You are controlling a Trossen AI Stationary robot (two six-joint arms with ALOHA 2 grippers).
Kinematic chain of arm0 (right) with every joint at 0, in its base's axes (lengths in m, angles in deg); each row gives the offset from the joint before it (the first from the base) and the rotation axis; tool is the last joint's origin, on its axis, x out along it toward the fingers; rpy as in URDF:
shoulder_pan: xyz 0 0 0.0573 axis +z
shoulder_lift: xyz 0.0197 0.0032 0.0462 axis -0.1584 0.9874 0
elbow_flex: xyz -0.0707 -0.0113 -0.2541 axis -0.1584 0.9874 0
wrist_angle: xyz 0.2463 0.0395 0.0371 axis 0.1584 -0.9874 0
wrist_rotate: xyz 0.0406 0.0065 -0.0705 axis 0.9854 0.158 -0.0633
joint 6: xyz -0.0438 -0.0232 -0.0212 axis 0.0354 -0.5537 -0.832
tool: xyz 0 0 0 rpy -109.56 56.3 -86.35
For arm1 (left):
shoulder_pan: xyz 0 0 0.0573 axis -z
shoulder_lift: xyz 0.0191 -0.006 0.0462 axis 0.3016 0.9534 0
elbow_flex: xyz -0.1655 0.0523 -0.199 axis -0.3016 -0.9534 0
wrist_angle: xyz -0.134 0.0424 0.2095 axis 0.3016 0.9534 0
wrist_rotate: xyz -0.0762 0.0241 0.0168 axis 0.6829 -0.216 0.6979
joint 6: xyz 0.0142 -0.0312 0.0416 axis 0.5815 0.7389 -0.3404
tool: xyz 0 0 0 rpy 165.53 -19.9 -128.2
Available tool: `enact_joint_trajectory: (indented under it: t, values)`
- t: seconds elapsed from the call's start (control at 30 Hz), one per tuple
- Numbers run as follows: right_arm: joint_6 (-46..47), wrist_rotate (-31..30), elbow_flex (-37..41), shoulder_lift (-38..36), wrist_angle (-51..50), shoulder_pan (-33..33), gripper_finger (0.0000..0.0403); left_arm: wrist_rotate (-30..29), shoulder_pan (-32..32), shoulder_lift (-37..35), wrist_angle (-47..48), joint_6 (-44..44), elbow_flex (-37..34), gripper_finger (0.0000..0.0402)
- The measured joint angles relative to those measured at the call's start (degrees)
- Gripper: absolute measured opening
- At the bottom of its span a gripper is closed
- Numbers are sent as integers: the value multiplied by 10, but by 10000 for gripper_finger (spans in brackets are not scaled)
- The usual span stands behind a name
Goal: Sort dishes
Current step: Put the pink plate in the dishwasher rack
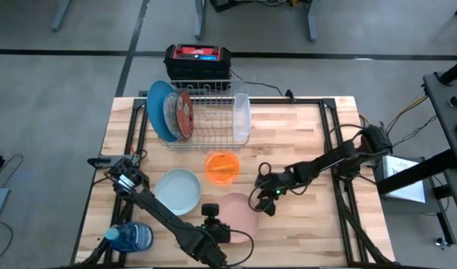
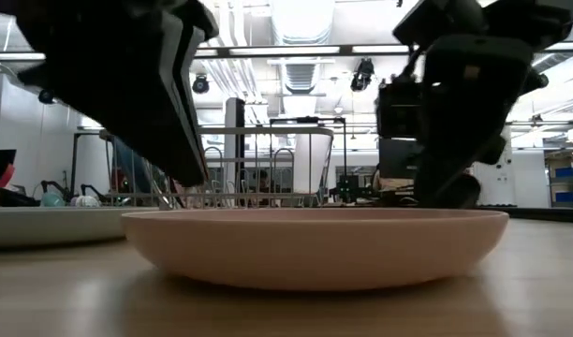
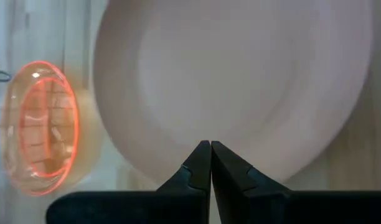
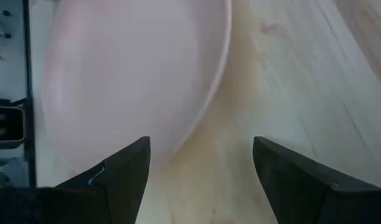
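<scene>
The pink dish has to stand in the wire rack point(image 1: 206, 112) with the sorted plates, so my right gripper should next grab the pink dish by its rim point(image 1: 257, 215).
The pink dish point(image 1: 240, 211) rests on its base on the table near the front and fills the low view point(image 2: 315, 245). My left gripper point(image 1: 211, 217) is shut, its tips point(image 3: 210, 148) just above the dish's left rim. My right gripper point(image 1: 262, 198) is open at the dish's right rim point(image 4: 200, 155), a little above it. The small orange bowl point(image 1: 222, 166) and the pale blue-white plate point(image 1: 178, 190) lie flat on the table. The plain blue plate point(image 1: 158, 108) and the patterned plate point(image 1: 174, 113) stand on edge in the wire rack point(image 1: 206, 112).
A clear plastic container point(image 1: 242, 116) stands at the rack's right end. A blue water bottle point(image 1: 131, 237) lies at the front left corner. A black and red box point(image 1: 197, 60) sits behind the rack. Bare wood lies to the right of the dish point(image 1: 311, 217).
</scene>
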Motion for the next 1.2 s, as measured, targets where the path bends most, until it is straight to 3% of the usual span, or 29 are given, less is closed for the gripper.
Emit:
enact_joint_trajectory:
  t: [0.2, 0.37, 0.5, 0.73, 0.97, 1.13, 1.2]
  values:
    - [-32, -16, -38, 49, 1, 0, 264, -2, -1, 0, -49, 7, -31, 0]
    - [-60, -31, -59, 74, 2, 1, 226, -24, -1, 0, -56, 22, -37, 0]
    - [-85, -47, -62, 81, 1, 1, 168, -56, 0, 0, -55, 23, -30, 0]
    - [-112, -77, -62, 83, -2, 0, 19, -115, 1, 0, 2, 20, 13, 0]
    - [-166, -72, -60, 77, -1, 0, 4, -211, 12, 0, 182, 96, 112, 0]
    - [-217, -5, -49, 38, -12, -5, 2, -291, 33, 0, 301, 143, 210, 0]
    - [-237, 28, -43, 8, 0, -7, 1, -314, 42, -5, 299, 107, 239, 0]
